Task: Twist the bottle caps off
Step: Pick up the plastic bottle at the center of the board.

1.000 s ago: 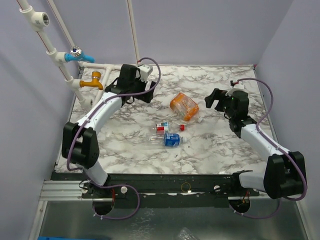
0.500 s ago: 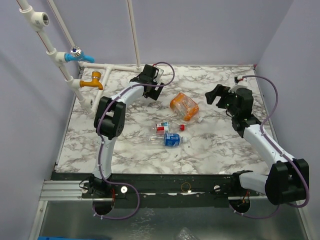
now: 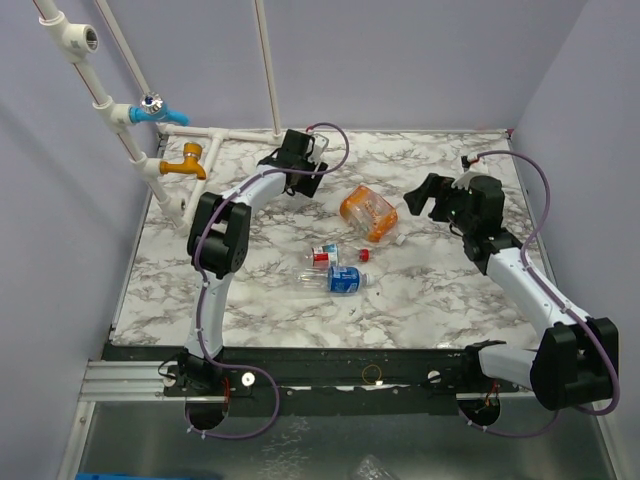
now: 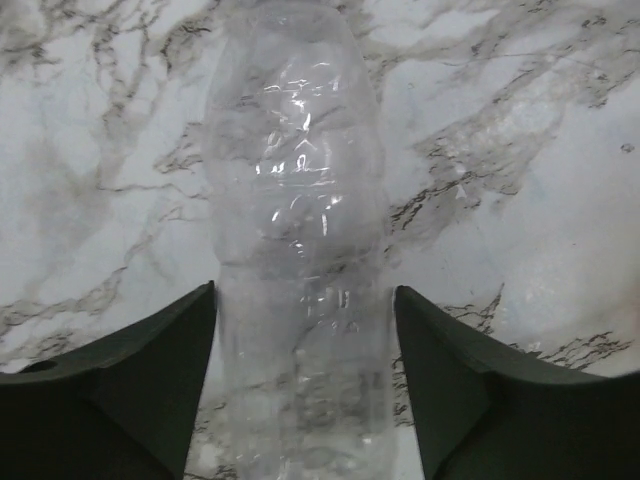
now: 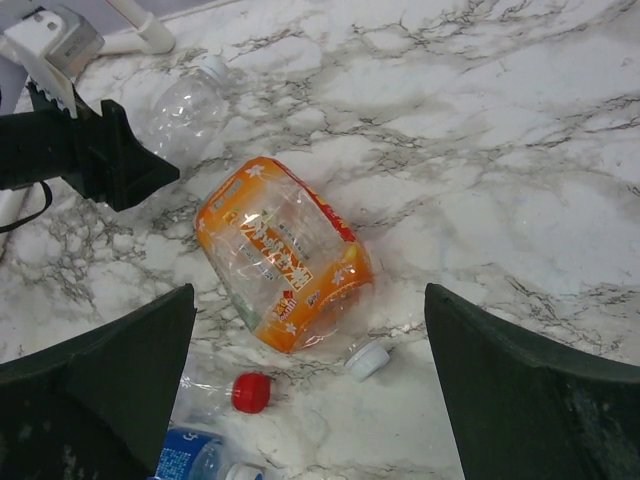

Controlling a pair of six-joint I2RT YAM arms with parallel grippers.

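Observation:
The clear bottle point(image 5: 190, 100) needs to be unscrewed, so next my right gripper will grab its white cap end-on by the cap's sides. The bottle's body is left to my left gripper.
A plain clear bottle point(image 4: 295, 250) lies at the back of the marble table. My left gripper point(image 4: 305, 290) straddles it, closing, a finger close against each side. The same bottle point(image 5: 190, 100) and its white cap point(image 5: 212, 65) show in the right wrist view beside the left gripper point(image 3: 300, 168). My right gripper point(image 3: 425, 197) hangs wide open and empty to the right of the squat orange bottle point(image 3: 368, 212), which has a white cap point(image 5: 366, 358). Nearer lie the red-labelled bottle point(image 3: 325, 255) with a red cap point(image 5: 250, 391) and the blue-labelled bottle point(image 3: 340, 280).
White pipes with a blue valve point(image 3: 150, 108) and an orange tap point(image 3: 185, 160) stand at the back left corner. Lilac walls close in the table point(image 3: 250, 300) at the back and on both sides.
My left arm has come down at the back middle, over the plain bottle, and stays there. The right gripper has edged slightly towards the orange bottle.

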